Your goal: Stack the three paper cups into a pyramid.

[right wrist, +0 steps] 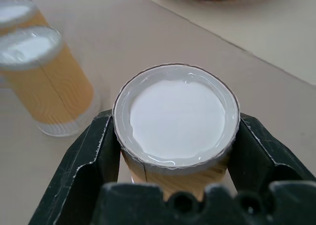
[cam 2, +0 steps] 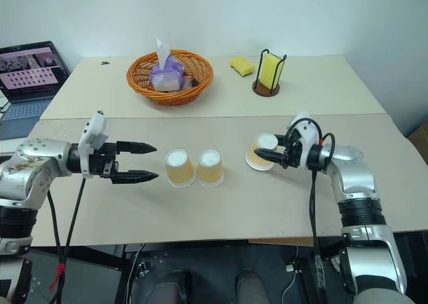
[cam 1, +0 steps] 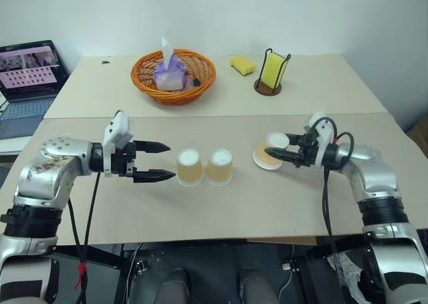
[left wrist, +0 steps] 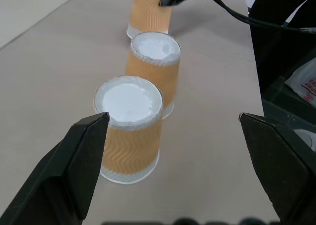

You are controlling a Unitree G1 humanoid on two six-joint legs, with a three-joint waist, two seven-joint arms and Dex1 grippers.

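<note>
The third paper cup hangs next to the standing pair, short of their white bases. The robot's right gripper needs to hold on to the cup, raise it about 4 cm and carry it about 14 cm across, over the pair, before it's time to let go.
Two paper cups [cam 1: 189, 168] [cam 1: 219, 167] stand upside down, side by side and nearly touching, in the middle of the near table. My left gripper [cam 1: 170, 161] is open just left of them, level with the left cup, which sits in front of its spread fingers [left wrist: 84, 156] without touching them. The third paper cup [right wrist: 176, 111] is upside down and tilted, white base upward, with my right gripper [cam 1: 273, 152] shut on its sides. It is held a short way right of the standing pair.
On the far table are an orange basket [cam 1: 204, 83] holding a tissue pack, a yellow sponge [cam 1: 243, 65] and a black wire holder [cam 1: 273, 72] with another yellow sponge. A laptop [cam 1: 27, 77] sits off the left edge.
</note>
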